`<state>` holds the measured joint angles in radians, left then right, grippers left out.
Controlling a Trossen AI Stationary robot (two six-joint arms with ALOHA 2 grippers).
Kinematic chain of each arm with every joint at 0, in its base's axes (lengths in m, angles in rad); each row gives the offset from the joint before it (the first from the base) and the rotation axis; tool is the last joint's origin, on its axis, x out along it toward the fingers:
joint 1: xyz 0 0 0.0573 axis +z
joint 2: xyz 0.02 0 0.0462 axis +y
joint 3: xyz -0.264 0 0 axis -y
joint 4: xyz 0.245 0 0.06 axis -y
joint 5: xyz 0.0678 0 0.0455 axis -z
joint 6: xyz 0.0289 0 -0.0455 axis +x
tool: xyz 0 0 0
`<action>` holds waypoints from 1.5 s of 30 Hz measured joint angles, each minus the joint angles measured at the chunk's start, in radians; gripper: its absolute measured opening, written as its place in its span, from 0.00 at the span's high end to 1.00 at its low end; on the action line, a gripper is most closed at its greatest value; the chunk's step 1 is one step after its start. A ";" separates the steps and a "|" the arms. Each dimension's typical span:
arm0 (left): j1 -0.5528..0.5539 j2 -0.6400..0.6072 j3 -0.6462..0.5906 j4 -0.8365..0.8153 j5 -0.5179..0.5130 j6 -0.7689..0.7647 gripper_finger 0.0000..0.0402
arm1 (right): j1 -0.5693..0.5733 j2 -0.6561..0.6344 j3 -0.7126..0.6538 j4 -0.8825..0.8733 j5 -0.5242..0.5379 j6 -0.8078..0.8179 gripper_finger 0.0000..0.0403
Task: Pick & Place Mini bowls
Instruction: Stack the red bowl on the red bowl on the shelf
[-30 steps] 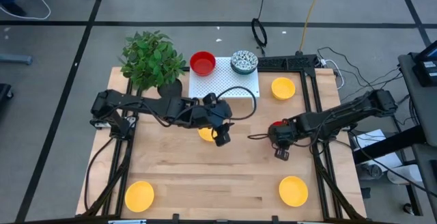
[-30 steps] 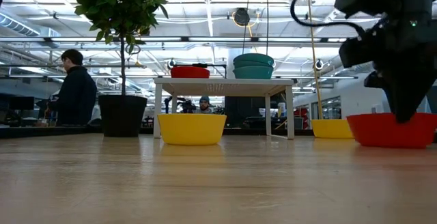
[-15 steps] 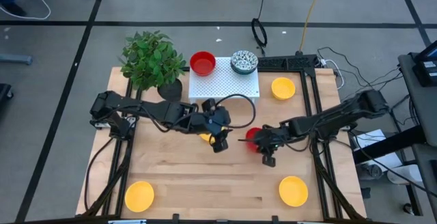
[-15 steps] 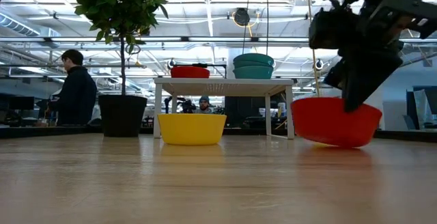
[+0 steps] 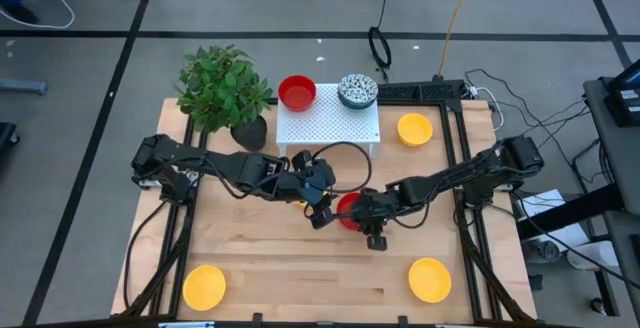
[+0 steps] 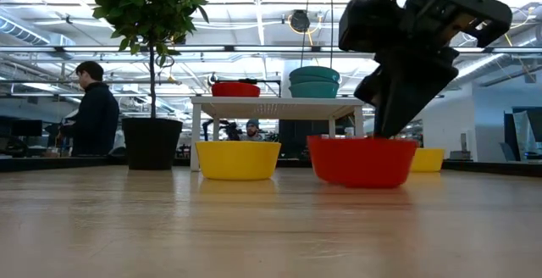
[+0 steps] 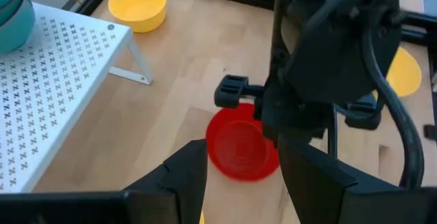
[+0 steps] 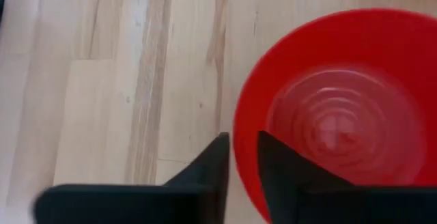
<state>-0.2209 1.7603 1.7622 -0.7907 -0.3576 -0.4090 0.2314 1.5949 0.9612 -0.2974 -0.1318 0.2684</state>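
Note:
I have to pick and place the mini bowls, so next I should grab the red bowl on the table by its rim (image 5: 300,204) (image 7: 201,217) with my left gripper.
A plain red mini bowl (image 5: 346,209) is at the table's middle, in my right gripper (image 5: 366,216), which is opening at its rim. In the low view the red bowl (image 6: 362,160) is level, low over or on the wood, under the right gripper (image 6: 396,100). My left gripper (image 5: 320,208) hovers open just left of it; in the left wrist view its fingers frame the red bowl (image 7: 242,149) without touching. A yellow bowl (image 5: 299,197) rests on its base on the table, half hidden under the left arm. My right gripper is letting go of the red bowl's rim (image 8: 240,145), one finger inside the bowl and one outside. The fingers come from above, slanting from the table's right. The bowl is upright and level; whether its base touches the table I cannot tell.
A white perforated rack (image 5: 329,125) at the far middle carries a red bowl (image 5: 297,92) and a patterned bowl (image 5: 357,90). Yellow bowls stand at far right (image 5: 414,128), near left (image 5: 204,285) and near right (image 5: 430,279). A potted plant (image 5: 225,88) is far left.
My right gripper has carried the red bowl from the table's right side toward the left, up to the left gripper. Half a second ago the bowl hung tilted and lifted; now it is level and lower. My left gripper has drifted slightly toward the near edge.

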 joint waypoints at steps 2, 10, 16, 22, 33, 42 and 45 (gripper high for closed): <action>-0.007 0.000 0.000 -0.018 0.000 -0.001 0.54 | 0.000 -0.008 0.000 -0.003 -0.001 0.000 0.77; -0.016 0.002 0.000 -0.040 -0.001 -0.014 0.54 | 0.025 -0.177 0.001 -0.107 -0.002 0.083 0.57; -0.022 0.066 0.000 -0.014 0.025 0.037 0.54 | 0.094 -0.366 0.001 -0.259 0.057 0.158 0.58; -0.037 0.174 -0.001 0.032 0.111 0.152 0.54 | 0.185 -0.516 0.001 -0.337 0.168 0.259 0.59; -0.044 0.369 -0.001 0.202 0.261 0.499 0.54 | 0.262 -0.575 0.001 -0.363 0.239 0.349 0.57; -0.011 0.465 -0.001 0.189 0.185 0.524 0.54 | 0.262 -0.576 0.001 -0.365 0.238 0.357 0.58; -0.002 0.476 -0.001 0.169 0.182 0.504 0.54 | 0.262 -0.575 0.000 -0.368 0.238 0.357 0.58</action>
<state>-0.2231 2.2366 1.7615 -0.6215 -0.1752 0.0952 0.4931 1.0195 0.9615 -0.6650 0.1059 0.6250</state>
